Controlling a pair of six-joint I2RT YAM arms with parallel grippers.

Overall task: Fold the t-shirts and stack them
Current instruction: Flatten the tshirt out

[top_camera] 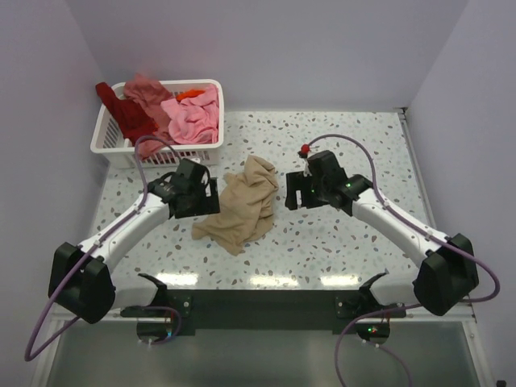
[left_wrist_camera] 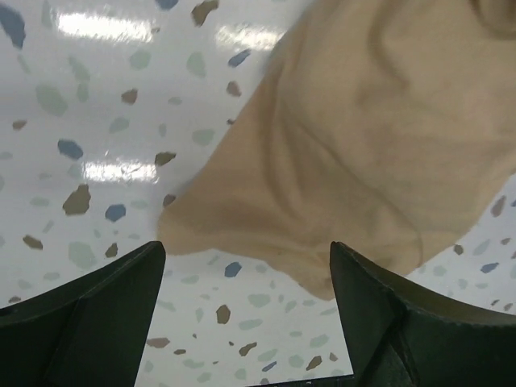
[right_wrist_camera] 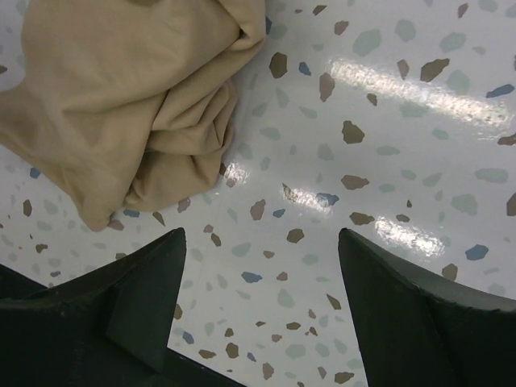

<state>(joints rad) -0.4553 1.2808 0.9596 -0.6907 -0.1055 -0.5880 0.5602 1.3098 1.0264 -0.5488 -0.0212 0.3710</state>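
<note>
The left gripper grips the crumpled tan t-shirt (top_camera: 244, 203) by its nearest loose corner next, leaving the t-shirt's body free to spread flat for folding.
A crumpled tan t-shirt (top_camera: 244, 203) lies on the speckled table between my two arms. My left gripper (top_camera: 211, 193) hovers just left of it, open, with the shirt's lower edge and bare table between its fingers; the tan cloth (left_wrist_camera: 363, 137) fills the upper right of the left wrist view. To the shirt's right, my right gripper (top_camera: 292, 192) is open and empty, and the bunched tan shirt (right_wrist_camera: 129, 97) sits at the upper left of the right wrist view. More t-shirts, pink (top_camera: 193, 114), salmon (top_camera: 145, 93), dark red (top_camera: 125, 113) and orange (top_camera: 189, 93), are heaped in the basket.
A white slatted basket (top_camera: 109, 145) stands at the back left of the table, behind my left arm. Grey walls close in the back and both sides. Speckled table surface (top_camera: 355, 145) shows behind the right arm.
</note>
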